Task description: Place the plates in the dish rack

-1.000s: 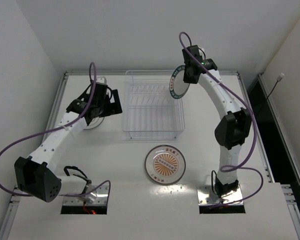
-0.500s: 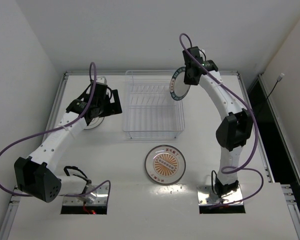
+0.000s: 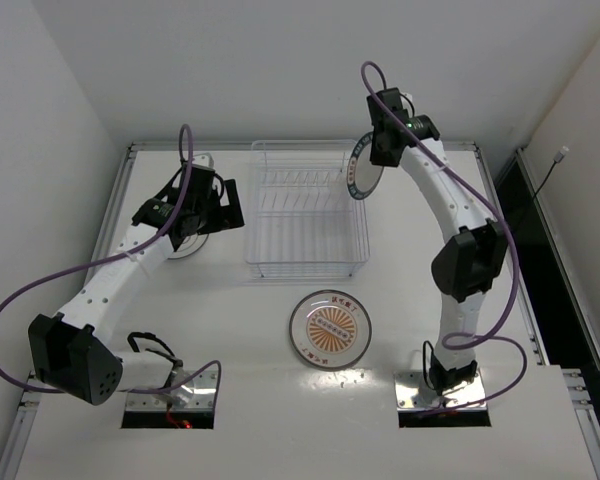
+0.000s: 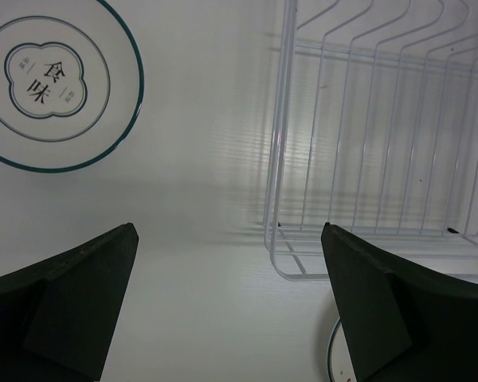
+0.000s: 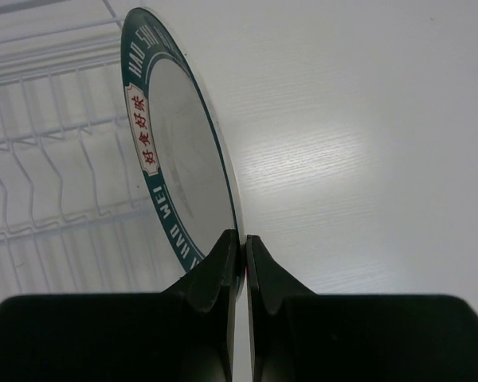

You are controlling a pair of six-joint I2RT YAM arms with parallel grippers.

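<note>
The plate hangs tilted beside the slots and would fall across the rack's edge if released now. It needs to go about 7 cm to the left and about 6 cm down into them next, before my right gripper opens.
My right gripper is shut on the rim of a white plate with a dark patterned, lettered band. It holds the plate on edge above the far right corner of the clear dish rack. In the right wrist view the fingers pinch the plate, with the rack to its left. The orange sunburst plate lies flat in front of the rack. My left gripper is open and empty left of the rack, hovering over bare table.
A third plate, white with a thin teal ring and a centre emblem, lies flat on the table left of the rack, mostly under my left gripper in the top view. Walls close in at the back and left.
The right gripper has shifted slightly right and turned the held plate more edge-on over the rack's far right corner. The left arm has not moved.
</note>
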